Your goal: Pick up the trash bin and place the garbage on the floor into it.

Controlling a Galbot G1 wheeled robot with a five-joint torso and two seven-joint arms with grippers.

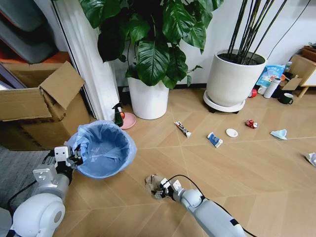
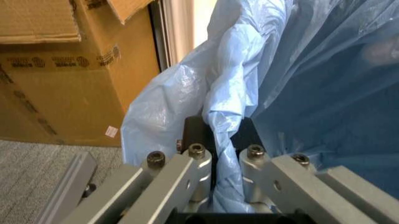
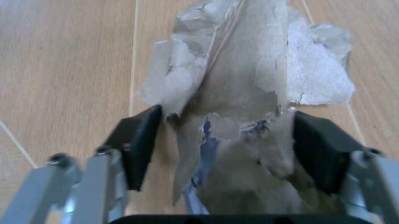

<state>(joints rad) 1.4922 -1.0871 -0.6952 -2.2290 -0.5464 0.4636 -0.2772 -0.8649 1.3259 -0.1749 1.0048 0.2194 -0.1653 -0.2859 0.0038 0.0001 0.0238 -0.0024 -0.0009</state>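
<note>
My right gripper needs to take hold of the crumpled paper wad by its torn blue-marked part (image 1: 157, 186) next, to get garbage into the trash bin (image 1: 104, 149).
The trash bin (image 1: 104, 149), lined with a crinkly light blue bag, is at the left, and my left gripper (image 1: 75, 159) is shut on the bag at its left rim. In the left wrist view the fingers (image 2: 193, 161) pinch a twisted fold of the bag (image 2: 224, 107). My right gripper (image 1: 162, 188) is low at the floor, open, with its jaws on either side of a crumpled brownish paper wad (image 1: 152, 184) (image 3: 243, 93). More garbage lies on the floor farther off: a tube wrapper (image 1: 182, 129), a blue-white wrapper (image 1: 215, 139), a white disc (image 1: 231, 132), a red can (image 1: 251, 123) and a pale blue scrap (image 1: 279, 134).
Two large white plant pots (image 1: 148, 98) (image 1: 231, 79) stand at the back wall. An open cardboard box stands at the left beside the bin. A spray bottle (image 1: 118, 114) and a pink dish (image 1: 129, 120) sit by the nearer pot. A dark mug (image 1: 286, 98) stands far right.
</note>
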